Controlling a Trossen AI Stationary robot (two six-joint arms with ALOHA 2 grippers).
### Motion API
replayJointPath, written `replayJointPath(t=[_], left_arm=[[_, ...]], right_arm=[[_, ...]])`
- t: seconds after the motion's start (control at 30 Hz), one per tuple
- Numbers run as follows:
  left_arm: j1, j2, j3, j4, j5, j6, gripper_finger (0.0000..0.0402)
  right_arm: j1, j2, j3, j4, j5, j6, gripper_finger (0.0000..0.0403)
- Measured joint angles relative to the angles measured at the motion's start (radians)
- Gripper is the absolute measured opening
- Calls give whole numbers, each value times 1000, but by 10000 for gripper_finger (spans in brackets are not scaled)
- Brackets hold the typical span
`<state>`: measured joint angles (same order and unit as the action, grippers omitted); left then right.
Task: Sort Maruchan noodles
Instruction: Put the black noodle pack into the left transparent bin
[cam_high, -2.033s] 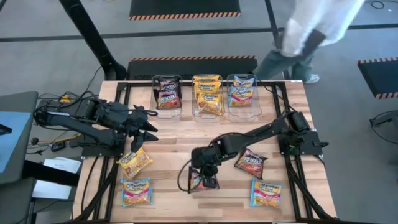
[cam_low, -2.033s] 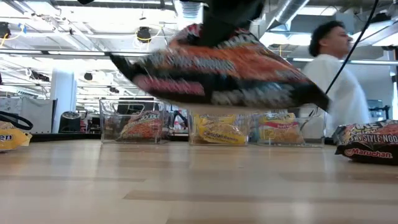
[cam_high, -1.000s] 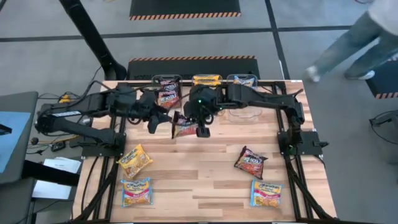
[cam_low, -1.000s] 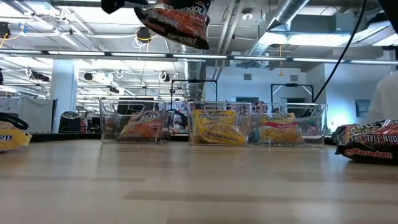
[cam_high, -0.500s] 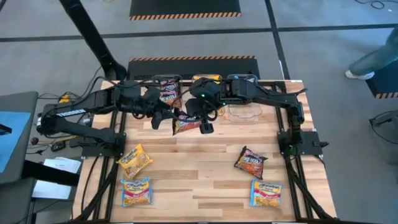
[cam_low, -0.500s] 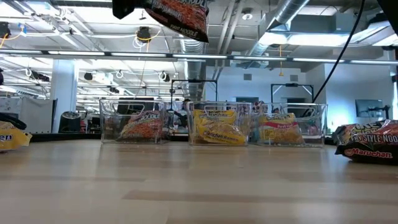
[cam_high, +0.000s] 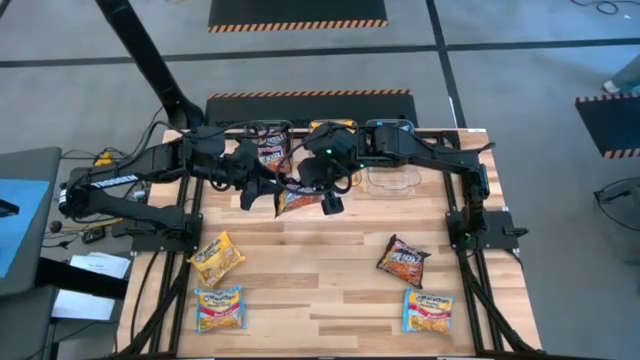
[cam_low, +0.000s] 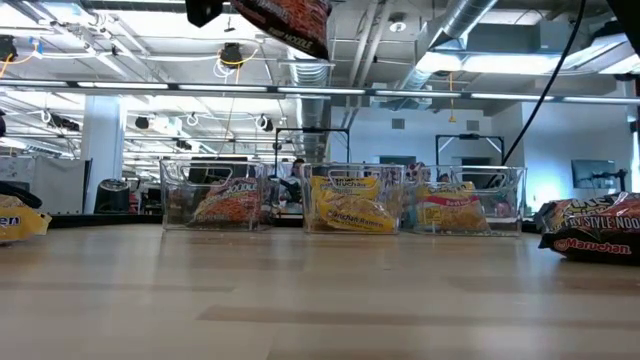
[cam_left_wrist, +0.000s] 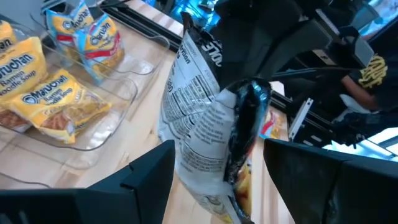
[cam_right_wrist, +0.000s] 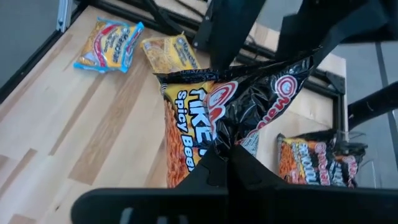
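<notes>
I should next use my left gripper to grab the dark red-black packet (cam_left_wrist: 208, 134) by its orange-printed end (cam_left_wrist: 241, 193), so that it can go to the tub of dark red packets.
A dark red-black Maruchan noodle packet (cam_high: 296, 199) hangs in the air in front of the clear tubs, with my right gripper (cam_high: 323, 197) shut on it. My left gripper (cam_high: 266, 191) is open at the packet's other end. In the left wrist view the packet (cam_left_wrist: 208, 134) hangs between the two spread fingers with its white printed back toward the camera and a gap showing on one side. A yellow packet (cam_high: 217, 258) and a blue one (cam_high: 219, 308) lie flat on the table at the near left. A dark red packet (cam_high: 403, 261) and another blue one (cam_high: 428, 310) lie at the near right. My right gripper pinches the packet's crumpled black end (cam_right_wrist: 241, 138) between its two shut fingers. The fingers slant down from the table's right and far side. The packet is lifted well clear of the table and reaches away from the fingers toward my left gripper.
Three clear tubs stand in a row at the far edge. The left one (cam_high: 268, 150) holds dark red packets, the middle one (cam_high: 333, 152) yellow packets and the right one (cam_high: 391, 165) blue packets. Bare wood lies in the table's middle (cam_high: 310, 270).
My right gripper has risen a lot with the packet and rolled, so the packet has tipped and climbed partly out of the low view's top. My left gripper has turned toward the packet's free end, still open.
</notes>
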<state>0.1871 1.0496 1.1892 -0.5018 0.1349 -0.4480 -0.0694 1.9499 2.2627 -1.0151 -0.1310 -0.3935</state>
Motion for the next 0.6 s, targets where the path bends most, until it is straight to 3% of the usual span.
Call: replayJointPath(t=[0.6], left_arm=[[0, 14, 0, 50, 44, 8, 234]], right_arm=[[10, 0, 0, 83, 25, 143, 4]])
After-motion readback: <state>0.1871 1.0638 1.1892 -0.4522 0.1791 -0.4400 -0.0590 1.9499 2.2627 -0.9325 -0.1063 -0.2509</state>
